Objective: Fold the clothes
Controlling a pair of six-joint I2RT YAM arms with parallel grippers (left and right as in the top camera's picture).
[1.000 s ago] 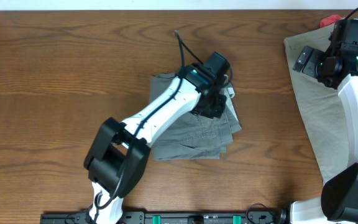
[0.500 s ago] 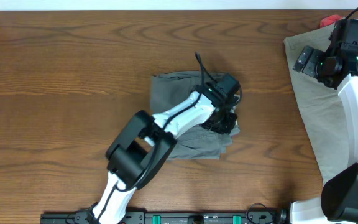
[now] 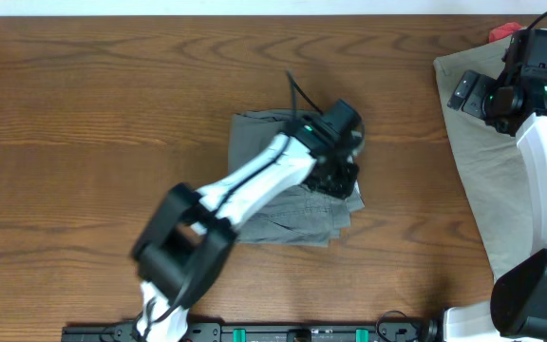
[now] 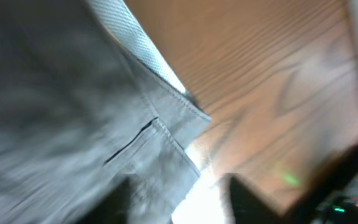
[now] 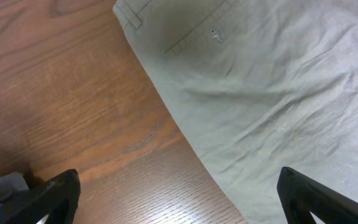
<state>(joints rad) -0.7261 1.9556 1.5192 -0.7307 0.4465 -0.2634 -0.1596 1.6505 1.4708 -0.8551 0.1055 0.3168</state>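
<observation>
The folded grey garment needs to move aside still folded. My left gripper should next grab it by its edge (image 3: 349,206) (image 4: 184,170) and pinch the stacked layers together.
A grey garment (image 3: 259,142) lies folded in a compact stack at the table's middle. My left gripper (image 3: 342,179) hovers at the stack's right edge. In the blurred left wrist view the grey garment (image 4: 61,112) fills the left side, and the left gripper (image 4: 185,183) has its dark fingers apart over the cloth's hem, gripping nothing. A beige garment (image 3: 478,161) lies spread flat at the right. My right gripper (image 3: 465,92) hangs above its left border. It is the same beige garment (image 5: 278,81) seen from the wrist, with the right gripper (image 5: 179,173) wide open and empty.
A red cloth (image 3: 503,32) pokes out at the far right corner behind the right arm. Bare wooden table (image 3: 93,123) stretches left of the grey stack and between the two garments.
The left arm swung over the grey stack and its jaws went from shut to apart, letting go of the cloth. The stack's right side looks tidier. The right arm has not moved.
</observation>
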